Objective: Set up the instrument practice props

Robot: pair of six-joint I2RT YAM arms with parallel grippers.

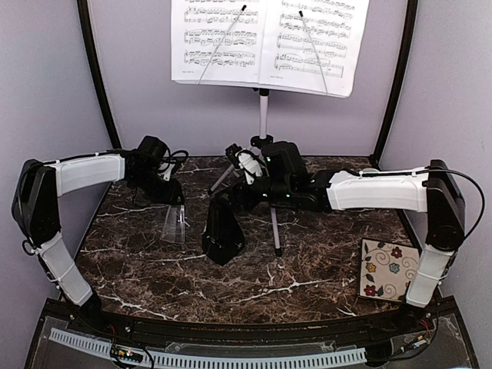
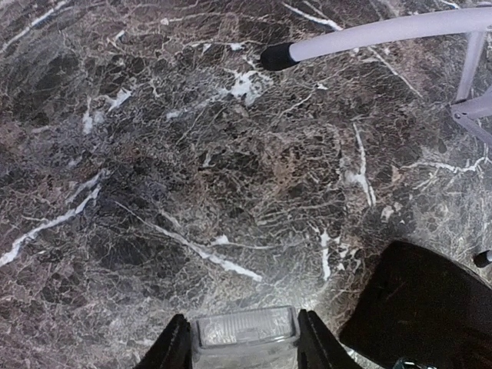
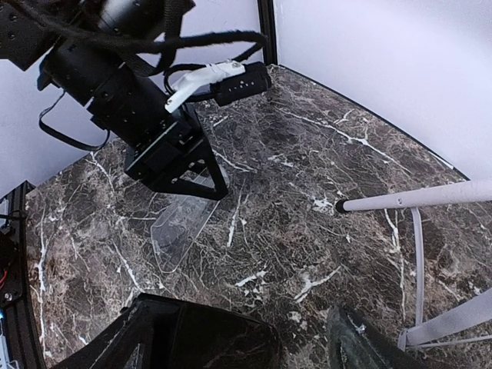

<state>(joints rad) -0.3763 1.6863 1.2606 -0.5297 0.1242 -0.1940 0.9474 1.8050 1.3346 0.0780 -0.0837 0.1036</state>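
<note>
I need to keep the clear plastic cover in my left gripper, because it hangs tilted above the marble beside the metronome and would fall if I opened now. I should lower it about 7 cm first, then let go of it.
The white music stand's silver pole [image 1: 264,115] rises at the back centre, with two printed music sheets [image 1: 269,38] on its desk. A tripod leg [image 2: 369,37] shows in the left wrist view and in the right wrist view [image 3: 415,198]. The black pyramid metronome [image 1: 223,231] stands on the table in front of the tripod. It also shows in the right wrist view [image 3: 192,338] and in the left wrist view [image 2: 423,307]. My left gripper [image 1: 171,201] is shut on a clear plastic cover [image 2: 244,330] and holds it left of the metronome. My right gripper [image 1: 234,201] is open at the metronome's top, with a gap showing to its right finger [image 3: 361,346].
A floral square tile [image 1: 388,269] lies at the front right beside the right arm. The dark marble table [image 1: 307,269] is walled by grey panels at the back and both sides. The tripod's legs spread behind and right of the metronome.
</note>
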